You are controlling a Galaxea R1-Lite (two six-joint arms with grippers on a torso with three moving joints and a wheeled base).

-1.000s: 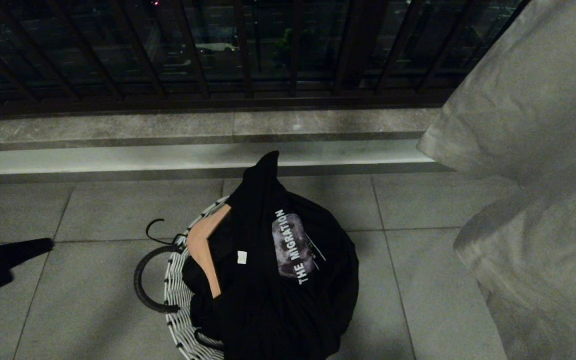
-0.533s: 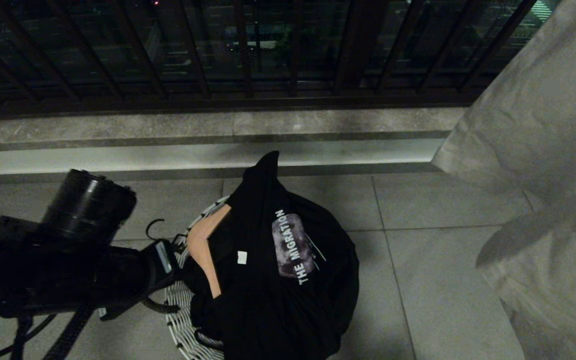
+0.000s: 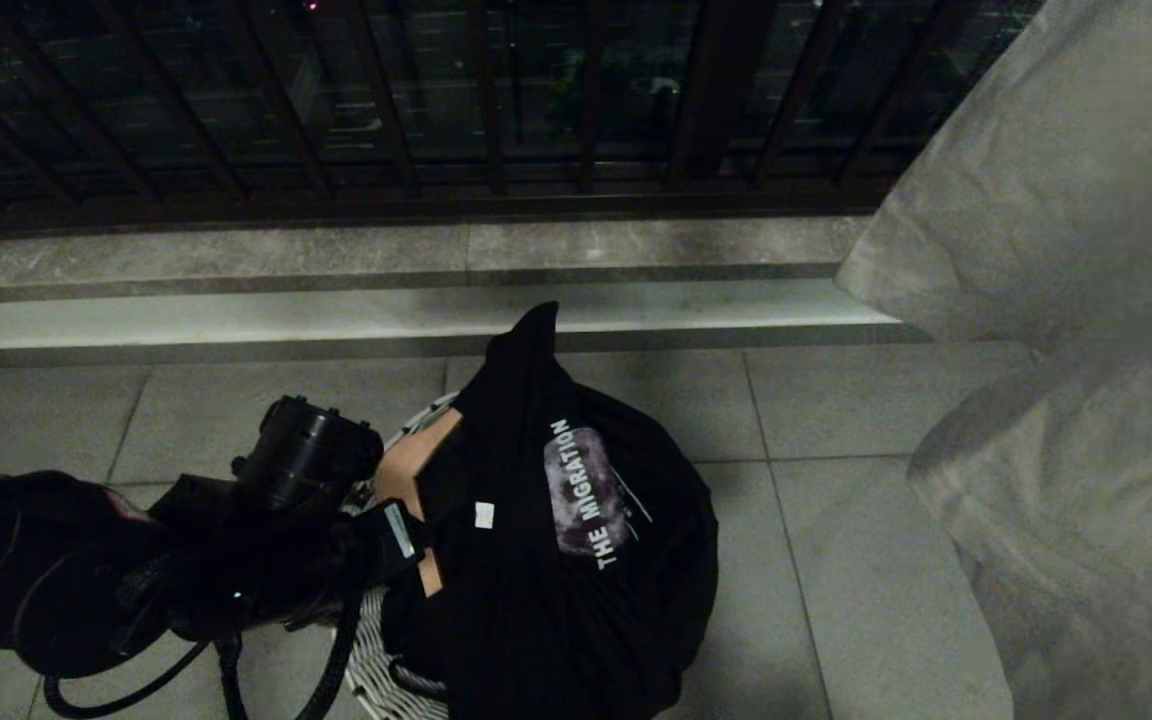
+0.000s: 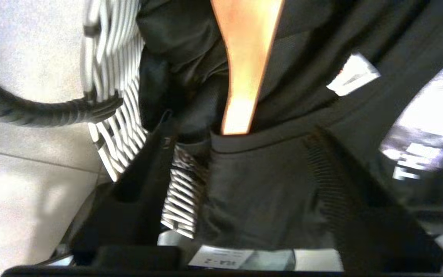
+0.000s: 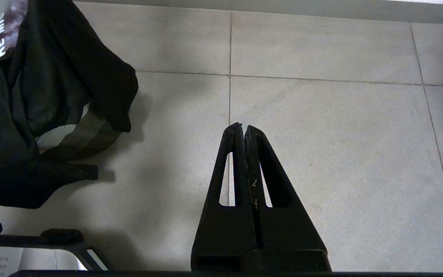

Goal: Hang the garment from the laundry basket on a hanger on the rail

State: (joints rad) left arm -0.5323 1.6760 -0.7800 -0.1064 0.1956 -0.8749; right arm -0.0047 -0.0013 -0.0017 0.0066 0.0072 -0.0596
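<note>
The wooden hanger needs to be grabbed next by its bare arm (image 3: 430, 575) (image 4: 242, 104) with my left gripper, so that the black garment can be hung on the bar.
A black garment (image 3: 576, 560) with a "THE MIGRATION" print is heaped in the white woven laundry basket (image 3: 364, 660) on the tiled floor. A wooden hanger (image 3: 398, 478) sits in the garment's neck. Its shoulder (image 4: 246, 57) pokes out of the collar. My left arm (image 3: 236, 560) reaches over the basket's left rim. My left gripper (image 4: 240, 125) is open wide, one finger by the basket weave (image 4: 106, 57) and the other over the black cloth, holding nothing. My right gripper (image 5: 240, 127) hangs shut above bare tiles, right of the garment (image 5: 33, 96). The balcony rail is in view.
A dark loop handle (image 4: 33, 111) juts from the basket's left side. A raised stone step (image 3: 386, 310) and a dark balcony railing (image 3: 486, 120) run behind the basket. A large grey cloth (image 3: 1066, 300) hangs at the right.
My left arm has swung in from the far left edge to the basket's left rim, covering the loop handle and hanger hook. Its jaws have gone from shut to open. The grey cloth swayed.
</note>
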